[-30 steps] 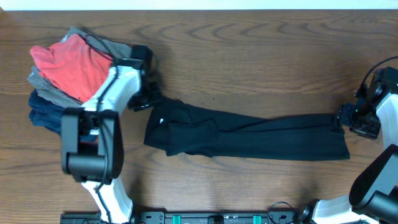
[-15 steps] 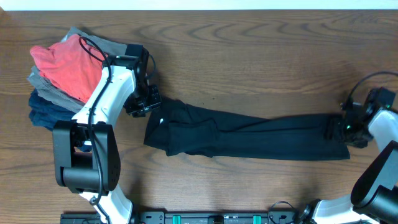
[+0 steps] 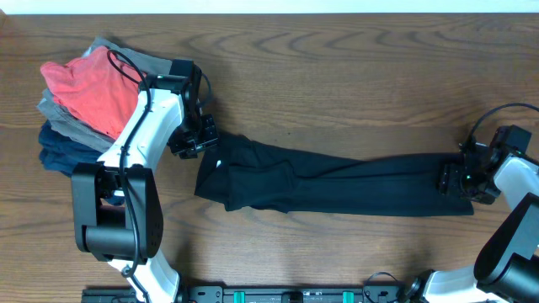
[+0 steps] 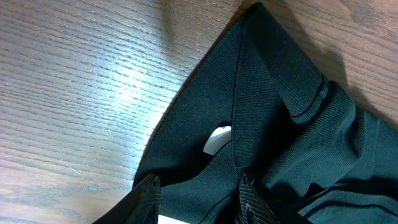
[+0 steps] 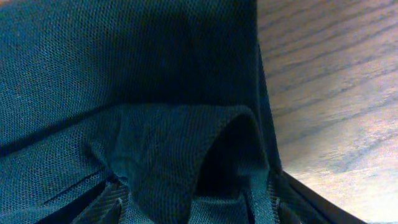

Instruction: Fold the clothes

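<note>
The black T-shirt (image 3: 337,181) has a raised fold at its end opposite the logo. My right gripper should grab the shirt by that fold next, to fold that end inward.
The clothes, a black T-shirt (image 3: 337,181), lie on the table folded into a long strip running left to right. A small white logo (image 4: 217,140) shows near its left end. My left gripper (image 3: 195,141) is at the strip's upper left corner. Its fingers stand apart over the fabric (image 4: 267,124), with the cloth lying slack between them (image 4: 199,190). At the strip's right end sits my right gripper (image 3: 450,178), open wide, with a raised fold of the shirt (image 5: 186,155) between its fingers (image 5: 194,202).
A stack of folded garments stands at the far left: red-orange (image 3: 88,88) on top, grey (image 3: 50,109) under it, navy (image 3: 59,151) at the bottom. Bare wooden table (image 3: 337,76) lies behind the shirt, and its far edge runs along the top.
My left arm shifted only slightly and its gripper stayed at the shirt's upper left corner. My right gripper moved left and down onto the shirt's right end. The shirt itself has hardly shifted.
</note>
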`<state>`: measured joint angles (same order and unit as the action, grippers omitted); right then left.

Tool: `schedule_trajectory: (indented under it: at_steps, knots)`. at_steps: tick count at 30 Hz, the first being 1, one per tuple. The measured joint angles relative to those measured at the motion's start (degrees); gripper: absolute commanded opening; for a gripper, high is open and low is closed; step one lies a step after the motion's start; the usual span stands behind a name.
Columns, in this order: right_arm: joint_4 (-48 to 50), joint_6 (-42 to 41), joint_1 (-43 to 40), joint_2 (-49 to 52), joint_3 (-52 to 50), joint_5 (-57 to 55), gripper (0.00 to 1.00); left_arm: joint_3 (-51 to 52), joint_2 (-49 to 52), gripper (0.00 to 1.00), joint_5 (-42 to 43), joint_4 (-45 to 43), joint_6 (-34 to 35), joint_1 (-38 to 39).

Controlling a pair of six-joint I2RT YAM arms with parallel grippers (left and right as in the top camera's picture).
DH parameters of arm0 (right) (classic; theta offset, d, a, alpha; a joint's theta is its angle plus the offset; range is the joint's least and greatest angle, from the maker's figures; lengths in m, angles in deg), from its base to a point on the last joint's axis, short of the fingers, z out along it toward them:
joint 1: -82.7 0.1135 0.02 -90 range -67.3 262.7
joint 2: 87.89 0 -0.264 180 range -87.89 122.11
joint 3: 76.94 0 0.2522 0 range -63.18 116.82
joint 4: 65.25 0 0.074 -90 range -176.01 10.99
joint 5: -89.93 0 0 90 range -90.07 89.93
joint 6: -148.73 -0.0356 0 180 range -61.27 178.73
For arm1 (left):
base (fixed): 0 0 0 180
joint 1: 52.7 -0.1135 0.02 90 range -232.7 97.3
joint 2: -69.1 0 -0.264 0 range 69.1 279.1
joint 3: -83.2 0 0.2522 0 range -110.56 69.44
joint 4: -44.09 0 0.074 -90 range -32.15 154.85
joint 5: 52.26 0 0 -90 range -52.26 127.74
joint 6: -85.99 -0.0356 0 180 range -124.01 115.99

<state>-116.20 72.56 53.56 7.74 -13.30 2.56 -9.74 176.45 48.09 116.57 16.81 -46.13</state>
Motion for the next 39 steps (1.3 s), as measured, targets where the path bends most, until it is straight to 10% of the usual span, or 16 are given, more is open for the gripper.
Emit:
schedule_trajectory:
  at_steps: [18, 28, 39]
  knots:
    - [4.6, 0.7, -0.3, 0.1, -0.6, -0.4, 0.66, 0.0, 0.0, 0.44, 0.0, 0.0, 0.0, 0.0]
    - [5.8, 2.3, -0.2, -0.1, -1.5, 4.6, 0.02, 0.0, 0.0, 0.44, 0.0, 0.0, 0.0, 0.0]
    - [0.0, -2.5, -0.2, 0.7, 2.8, -4.1, 0.01, 0.0, 0.0, 0.44, 0.0, 0.0, 0.0, 0.0]
